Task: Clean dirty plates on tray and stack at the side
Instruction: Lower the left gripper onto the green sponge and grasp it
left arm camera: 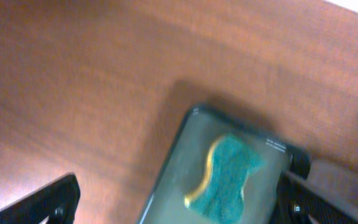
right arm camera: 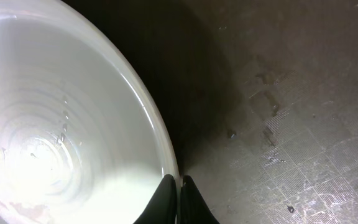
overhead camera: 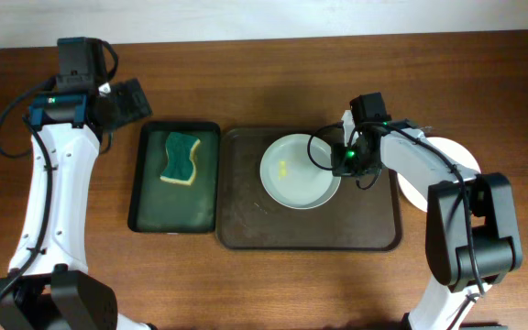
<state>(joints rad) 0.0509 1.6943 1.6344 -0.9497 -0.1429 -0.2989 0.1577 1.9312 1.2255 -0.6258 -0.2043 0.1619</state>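
The sponge's yellow side should stay free to clean the dirty plate, so my left gripper should next grab the sponge by its green middle.
A white plate (overhead camera: 296,174) with a small yellow smudge lies on the dark brown tray (overhead camera: 246,220). My right gripper (overhead camera: 345,161) is shut on the plate's right rim. In the right wrist view the fingers (right arm camera: 179,186) pinch the rim of the plate (right arm camera: 61,124) over the tray floor (right arm camera: 291,112). More white plate (overhead camera: 447,151) shows on the table right of the tray, partly hidden by the right arm. My left gripper (overhead camera: 122,101) is open above the table, at the far left corner of the black tray. Its fingers (left arm camera: 179,202) frame the green sponge (left arm camera: 225,177).
A narrower black tray (overhead camera: 149,215) with a greenish bottom stands left of the brown tray and holds a green and yellow sponge (overhead camera: 181,158). Bare wooden table (overhead camera: 273,82) lies behind both trays.
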